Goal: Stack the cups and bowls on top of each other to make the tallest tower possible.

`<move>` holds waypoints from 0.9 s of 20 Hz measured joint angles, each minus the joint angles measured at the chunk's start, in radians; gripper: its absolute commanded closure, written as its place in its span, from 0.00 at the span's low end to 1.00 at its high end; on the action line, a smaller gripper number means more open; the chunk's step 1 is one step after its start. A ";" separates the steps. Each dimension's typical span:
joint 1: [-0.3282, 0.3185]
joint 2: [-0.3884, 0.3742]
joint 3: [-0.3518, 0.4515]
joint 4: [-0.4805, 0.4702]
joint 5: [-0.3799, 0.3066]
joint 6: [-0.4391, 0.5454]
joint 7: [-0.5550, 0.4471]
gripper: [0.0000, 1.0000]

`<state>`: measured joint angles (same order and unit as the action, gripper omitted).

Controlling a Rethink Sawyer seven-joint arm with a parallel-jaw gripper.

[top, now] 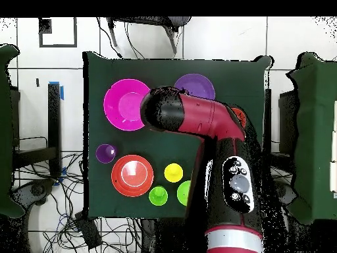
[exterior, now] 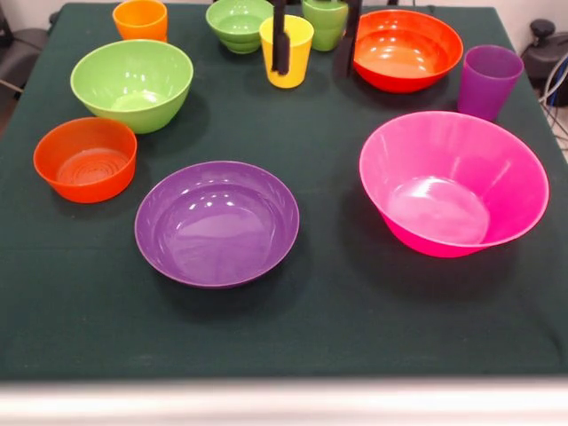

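The robot should next grab the purple bowl by its rim [exterior: 288, 191] with its gripper to stack it, because the bowl is too wide for the gripper to span.
All cups and bowls stand apart on the green cloth; there is no tower. The pink bowl [exterior: 453, 182] is at the right and the purple bowl [exterior: 217, 222] in the middle. The light green bowl [exterior: 132, 84] and a small orange-red bowl [exterior: 85, 158] are at the left. At the back stand the orange cup [exterior: 140, 19], ribbed green bowl [exterior: 238, 24], yellow cup [exterior: 286, 51], light green cup [exterior: 326, 22], wide orange-red bowl [exterior: 406, 49] and purple cup [exterior: 488, 82]. My gripper [exterior: 315, 40] hangs in from the top edge, open and empty. One of its fingers [exterior: 280, 44] overlaps the yellow cup.
In the overhead view the red arm [top: 210, 125] crosses the table and hides its right half and the gripper. The pink bowl [top: 125, 104], purple bowl [top: 195, 85] and wide orange-red bowl [top: 133, 175] show beside it. The table's front edge [exterior: 284, 390] is a pale strip.
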<state>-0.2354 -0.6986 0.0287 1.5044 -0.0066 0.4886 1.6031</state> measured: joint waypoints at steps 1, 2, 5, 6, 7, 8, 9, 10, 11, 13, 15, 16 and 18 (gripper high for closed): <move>-0.005 0.023 0.000 -0.012 0.000 0.000 0.000 0.00; -0.007 0.035 0.001 -0.018 0.000 0.000 0.000 0.00; -0.011 0.066 0.002 -0.031 0.000 0.000 0.000 0.00; -0.013 0.082 0.002 -0.035 0.000 0.000 0.000 0.00; -0.013 0.089 0.002 -0.037 0.000 0.000 0.000 0.00; -0.014 0.098 0.002 -0.040 0.000 0.000 0.000 0.00; -0.014 0.107 0.003 -0.043 0.000 0.000 0.000 0.00; -0.015 0.120 0.003 -0.048 0.000 -0.001 0.000 0.00; -0.016 0.132 0.003 -0.052 0.000 -0.001 0.000 0.00; -0.020 0.162 0.005 -0.063 0.000 -0.011 0.000 0.00; -0.022 0.176 0.006 -0.066 -0.001 -0.020 0.000 0.00; -0.026 0.192 0.009 -0.069 -0.002 -0.033 0.000 0.00; -0.032 0.212 0.014 -0.071 -0.002 -0.055 0.000 0.00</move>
<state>-0.2676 -0.4863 0.0429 1.4337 -0.0090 0.4337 1.6031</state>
